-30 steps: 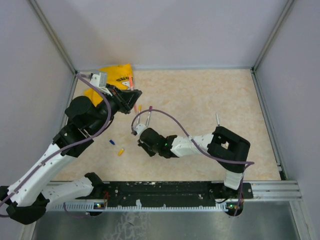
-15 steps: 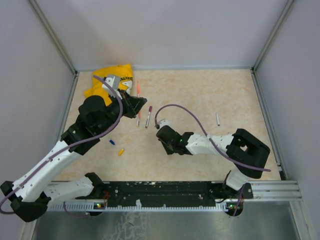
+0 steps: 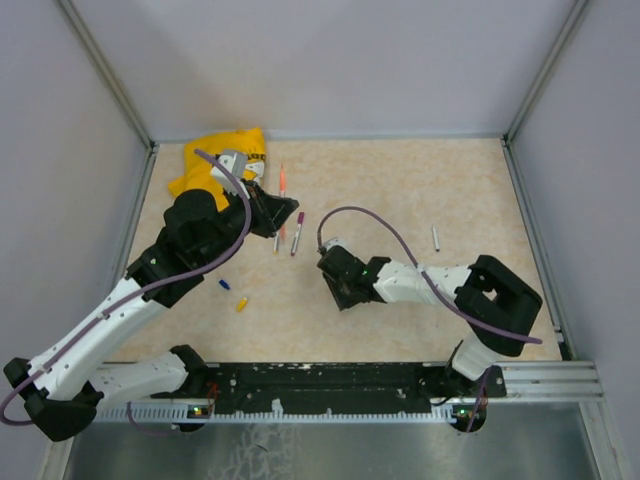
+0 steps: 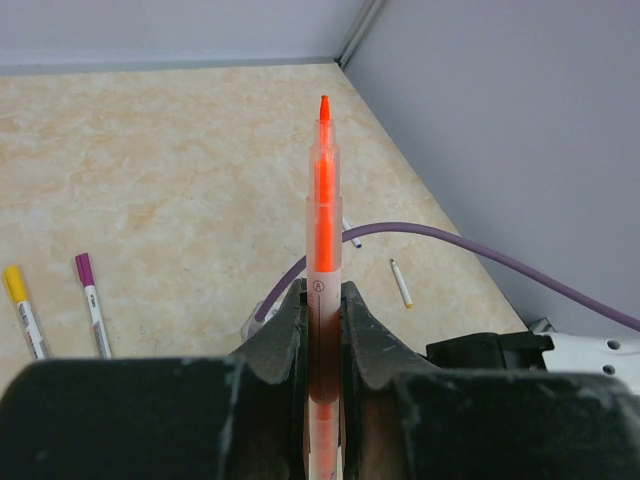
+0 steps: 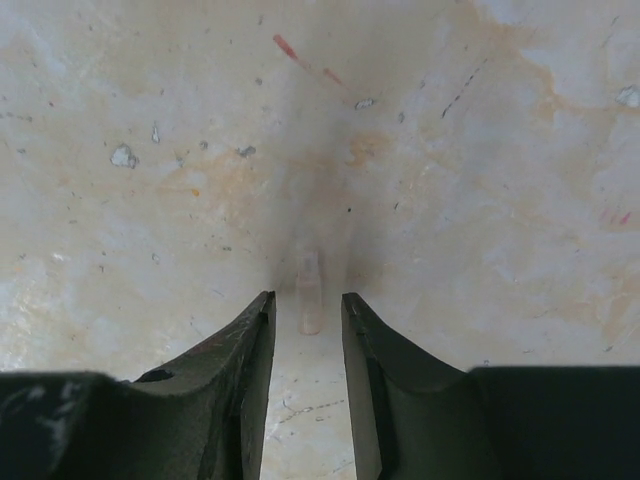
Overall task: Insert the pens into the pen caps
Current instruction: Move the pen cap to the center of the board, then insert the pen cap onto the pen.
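I need to insert the orange-red pen (image 4: 323, 230), so next my right gripper should grab the small translucent cap across its long sides and keep the cap's open end free.
My left gripper (image 3: 281, 208) (image 4: 323, 300) is shut on the orange-red pen (image 4: 323, 230), whose tip points away from the wrist; the pen also shows in the top view (image 3: 283, 180). Below it two pens lie on the table, one with a yellow cap (image 3: 277, 241) (image 4: 22, 312) and one with a purple cap (image 3: 296, 232) (image 4: 92, 305). My right gripper (image 3: 342, 290) (image 5: 305, 312) is open and points down at the table, with a small pale pinkish translucent cap (image 5: 310, 290) lying between its fingertips, untouched. Loose blue (image 3: 224, 284) and yellow (image 3: 241, 303) caps lie at the left.
A yellow cloth (image 3: 222, 158) is bunched in the back left corner. A white pen (image 3: 436, 236) lies at the right; the left wrist view shows it (image 4: 401, 283) near my right arm's purple cable (image 4: 450, 240). Walls close the table on three sides.
My right gripper has moved right, away from the blue and yellow caps. My left gripper has shifted right with the orange-red pen, partly covering the yellow-capped pen in the top view.
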Available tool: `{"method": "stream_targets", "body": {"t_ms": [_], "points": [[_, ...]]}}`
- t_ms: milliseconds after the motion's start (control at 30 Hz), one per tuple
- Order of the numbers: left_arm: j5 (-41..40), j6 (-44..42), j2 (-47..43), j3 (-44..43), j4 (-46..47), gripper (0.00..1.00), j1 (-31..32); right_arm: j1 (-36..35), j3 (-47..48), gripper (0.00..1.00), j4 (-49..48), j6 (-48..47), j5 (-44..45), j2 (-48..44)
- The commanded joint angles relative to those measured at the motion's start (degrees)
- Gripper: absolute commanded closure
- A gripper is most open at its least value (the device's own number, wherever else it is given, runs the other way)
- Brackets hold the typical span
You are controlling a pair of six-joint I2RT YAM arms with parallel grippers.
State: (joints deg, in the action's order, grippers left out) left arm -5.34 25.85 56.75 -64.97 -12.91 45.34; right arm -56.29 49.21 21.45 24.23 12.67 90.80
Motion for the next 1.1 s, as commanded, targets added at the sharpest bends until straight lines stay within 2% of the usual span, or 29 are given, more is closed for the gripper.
{"method": "stream_targets", "body": {"t_ms": [0, 167, 633, 1067], "points": [[0.48, 0.84, -0.17, -0.16, 0.60, 1.00, 0.00, 2.01, 6.02, 0.67, 1.52, -1.38, -1.86, -0.28], [0.49, 1.33, -0.45, -0.15, 0.43, 1.00, -0.08, 2.73, 9.28, 0.66, 4.39, -3.63, -3.36, 1.57], [0.25, 1.75, -0.67, 0.36, 0.12, 1.00, -0.08, 2.93, 11.14, 0.67, 8.58, -4.93, -6.68, 5.94], [0.07, 1.85, -0.43, 0.39, -0.01, 1.00, -0.08, 2.94, 12.56, 0.79, 11.49, -5.77, -5.88, 9.18]]}}
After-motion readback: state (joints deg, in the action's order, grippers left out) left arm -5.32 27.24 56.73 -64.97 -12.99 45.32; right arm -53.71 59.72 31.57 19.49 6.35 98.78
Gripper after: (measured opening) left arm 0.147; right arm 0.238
